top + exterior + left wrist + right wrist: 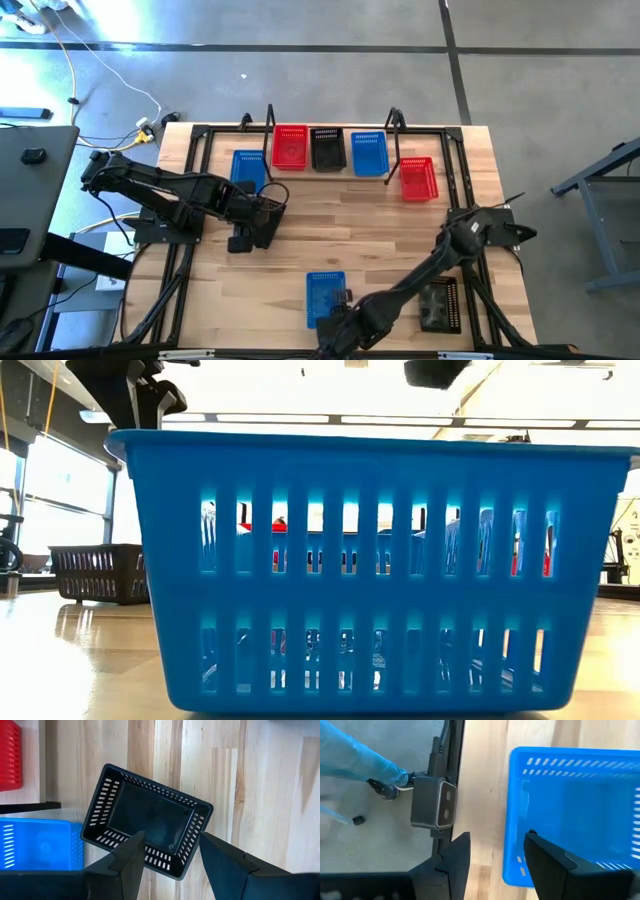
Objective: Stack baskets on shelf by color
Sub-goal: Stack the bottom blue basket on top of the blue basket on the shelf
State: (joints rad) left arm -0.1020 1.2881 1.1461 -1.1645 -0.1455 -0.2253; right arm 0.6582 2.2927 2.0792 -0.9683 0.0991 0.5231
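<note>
I will stack this blue basket with the blue basket on the shelf (345, 127), so next I will grab it by its short side's rim (314, 327) with my right gripper.
A red basket (290, 147), a black basket (327, 149) and a blue basket (369, 153) stand side by side on the shelf (345, 127) at the far edge. My left gripper (170, 857) is open above another black basket (147, 820), which stands on the table. Its fingers are well above the rim, and the arm hides this basket in the high view. My right gripper (495, 862) is open at the near end of a blue basket (325, 297). One finger is over the inside and one outside its short wall (512, 845).
A blue basket (247, 168) stands on the table left of the shelf, and a red one (418, 179) to its right. Another black basket (440, 305) sits at the near right. The blue basket (370, 570) fills the low view. Bare wood lies mid-table.
</note>
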